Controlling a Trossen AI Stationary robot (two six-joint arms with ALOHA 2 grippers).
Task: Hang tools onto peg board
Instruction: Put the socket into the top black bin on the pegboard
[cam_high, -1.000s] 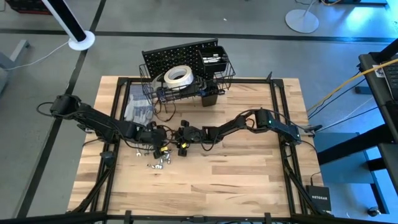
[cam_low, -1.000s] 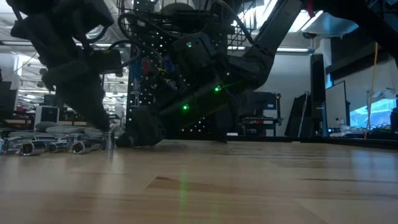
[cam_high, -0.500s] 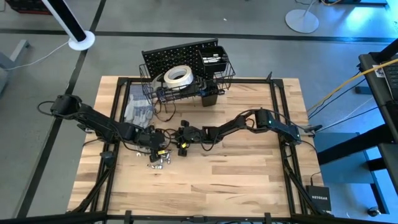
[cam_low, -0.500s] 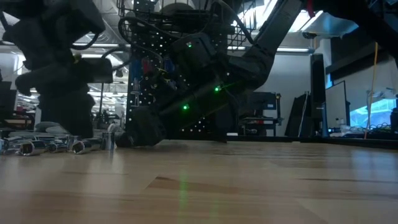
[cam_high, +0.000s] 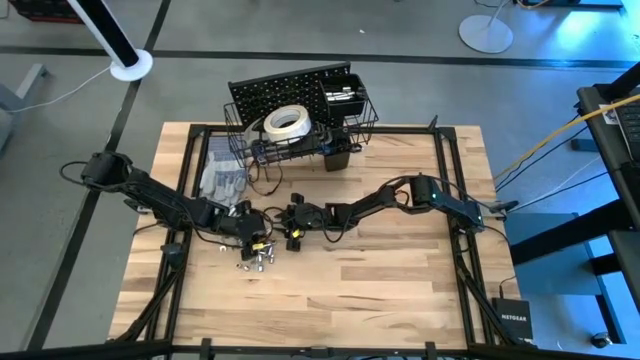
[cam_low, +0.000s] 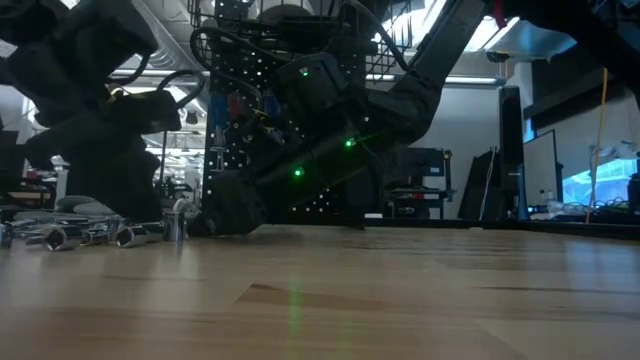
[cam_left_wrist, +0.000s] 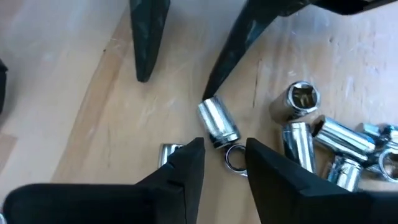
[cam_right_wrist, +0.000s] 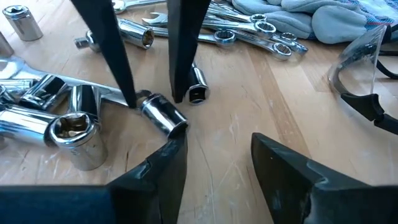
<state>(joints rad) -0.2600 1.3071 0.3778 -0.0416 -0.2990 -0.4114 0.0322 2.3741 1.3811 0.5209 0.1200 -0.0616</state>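
Observation:
The longer socket should go to the peg board, so the robot's right gripper should next grab it by its round side (cam_right_wrist: 160, 113).
Several silver sockets (cam_high: 256, 258) lie loose on the wooden table; they also show in the low view (cam_low: 120, 236). My left gripper (cam_left_wrist: 225, 158) is open, low over the table, with a small socket (cam_left_wrist: 235, 157) just outside its left finger. A longer socket (cam_left_wrist: 217, 122) lies on its side just ahead, between both grippers. My right gripper (cam_right_wrist: 214, 155) is open and faces the left one, close to that socket (cam_right_wrist: 163, 116). Silver wrenches (cam_right_wrist: 239, 31) lie behind. The black peg board (cam_high: 285, 90) stands at the far edge, and a white tape roll (cam_high: 285, 122) lies in its wire basket. My left gripper has one fingertip (cam_right_wrist: 132, 99) right at the longer socket's narrow end (cam_right_wrist: 145, 98), pointing down at the table; I cannot tell whether it touches. My right gripper has one fingertip (cam_left_wrist: 210, 93) right at the same socket's other end; I cannot tell whether it touches.
Grey gloves (cam_high: 222, 175) and clear safety glasses (cam_right_wrist: 367, 81) lie left of the peg board. A black square cup (cam_high: 338, 156) hangs at the board's front. Bare wood stretches along the table's near and right parts.
My left gripper has moved a little toward the table's near edge, to the loose sockets, staying low and open. My right gripper has kept still.

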